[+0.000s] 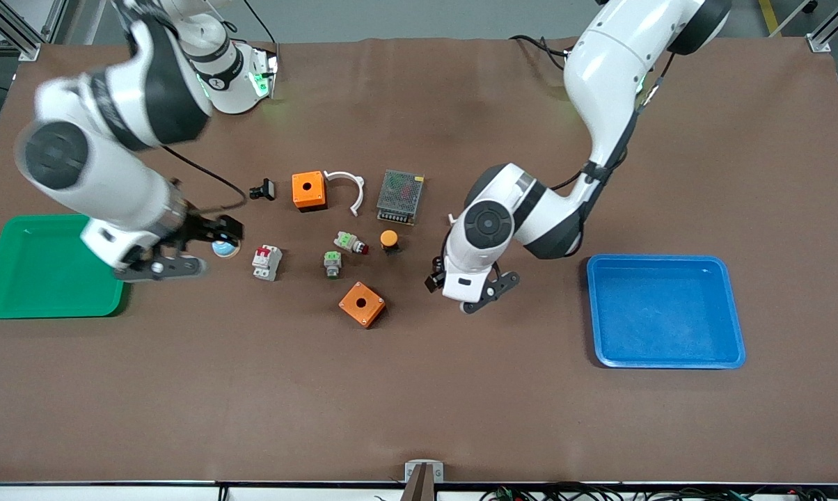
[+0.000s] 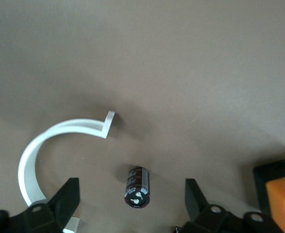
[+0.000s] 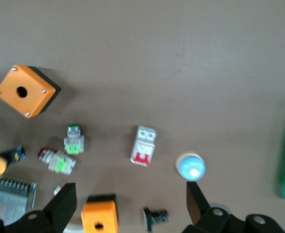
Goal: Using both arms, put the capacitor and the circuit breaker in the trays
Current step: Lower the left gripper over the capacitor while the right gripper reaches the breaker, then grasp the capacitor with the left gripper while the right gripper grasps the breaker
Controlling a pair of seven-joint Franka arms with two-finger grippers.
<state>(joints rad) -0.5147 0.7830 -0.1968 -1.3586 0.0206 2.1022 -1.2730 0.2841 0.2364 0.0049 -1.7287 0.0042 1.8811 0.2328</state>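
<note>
The circuit breaker (image 1: 266, 262) goes in the green tray (image 1: 49, 271). Next, my right gripper grips the circuit breaker's sides beside the red levers.
The capacitor (image 2: 137, 187), a tiny black cylinder with a shiny end, lies on the brown table between the open fingers of my left gripper (image 2: 132, 201), which touch nothing. In the front view the left gripper (image 1: 469, 291) hangs low over the table and its arm hides the capacitor. The circuit breaker (image 1: 266, 262), light grey with red levers, lies on the table and also shows in the right wrist view (image 3: 143, 145). My right gripper (image 1: 207, 249) is open and empty, above the table between the green tray and the circuit breaker.
A green tray (image 1: 50, 268) sits at the right arm's end, a blue tray (image 1: 666, 309) at the left arm's end. Mid-table lie two orange boxes (image 1: 308, 190) (image 1: 362, 304), a white curved clip (image 1: 346, 188), a mesh unit (image 1: 399, 196), green-topped parts (image 1: 333, 263), an orange-capped button (image 1: 389, 240), a black clip (image 1: 263, 189) and a blue dome (image 1: 225, 248).
</note>
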